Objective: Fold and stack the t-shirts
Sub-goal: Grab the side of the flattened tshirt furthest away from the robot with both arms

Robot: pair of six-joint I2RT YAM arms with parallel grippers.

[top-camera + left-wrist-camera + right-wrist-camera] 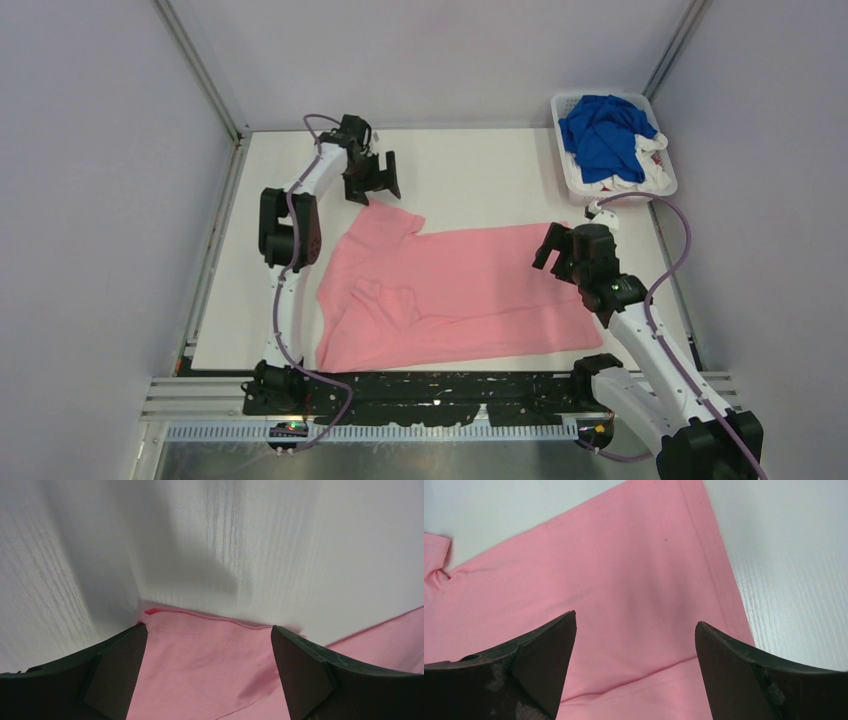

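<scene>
Next, my left gripper grabs the outer edge of the light pink t-shirt's far sleeve to fold the t-shirt's far side toward me.
A light pink t-shirt lies spread on the white table, partly folded, with a crease along its near side. My left gripper is open and empty, just above the shirt's far left sleeve. My right gripper is open and empty over the shirt's right hem. A royal blue t-shirt lies on top of white ones in the basket at the back right.
The white slatted basket stands at the table's far right corner. Grey walls and metal frame posts enclose the table. The black base rail runs along the near edge.
</scene>
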